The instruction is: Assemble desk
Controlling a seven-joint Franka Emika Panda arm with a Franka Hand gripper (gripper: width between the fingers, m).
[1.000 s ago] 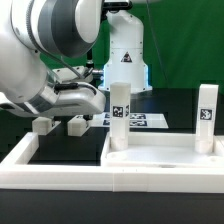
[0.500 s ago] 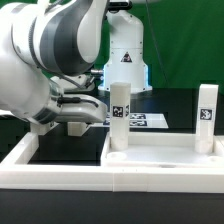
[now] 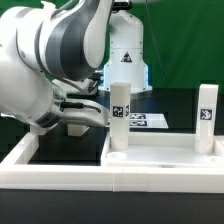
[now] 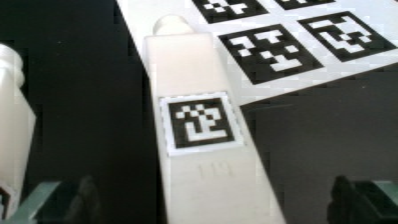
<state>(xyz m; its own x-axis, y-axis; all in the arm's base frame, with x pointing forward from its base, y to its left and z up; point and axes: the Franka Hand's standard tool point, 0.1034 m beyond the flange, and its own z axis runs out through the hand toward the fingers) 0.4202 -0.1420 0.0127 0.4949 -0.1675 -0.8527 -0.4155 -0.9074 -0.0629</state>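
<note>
The tagged leg's near end [image 4: 224, 200] has my gripper's fingers reaching down beside it, so my gripper would hold the leg if it closed now and needs to close.
The white tabletop panel [image 3: 160, 152] lies at the exterior view's right front, with two tagged white legs standing upright on it, one [image 3: 120, 115] at its left and one [image 3: 206, 116] at its right. In the wrist view a loose white leg [image 4: 196, 120] with a square tag lies on the black surface. My gripper [image 4: 210, 205] is open, with one dark finger [image 4: 43, 200] on each side of this leg and a gap to each. A second loose leg [image 4: 15, 110] lies beside it. In the exterior view my arm [image 3: 55, 60] hides most of both loose legs.
The marker board [image 3: 143, 120] lies on the black surface behind the tabletop and shows in the wrist view [image 4: 294, 40] just past the leg's tip. A long white rim [image 3: 60, 170] frames the black surface. The robot's white base [image 3: 127, 55] stands at the back.
My arm has swung towards the exterior view's right and come down over the loose legs, which it now mostly hides. The tabletop and its two upright legs have not moved.
</note>
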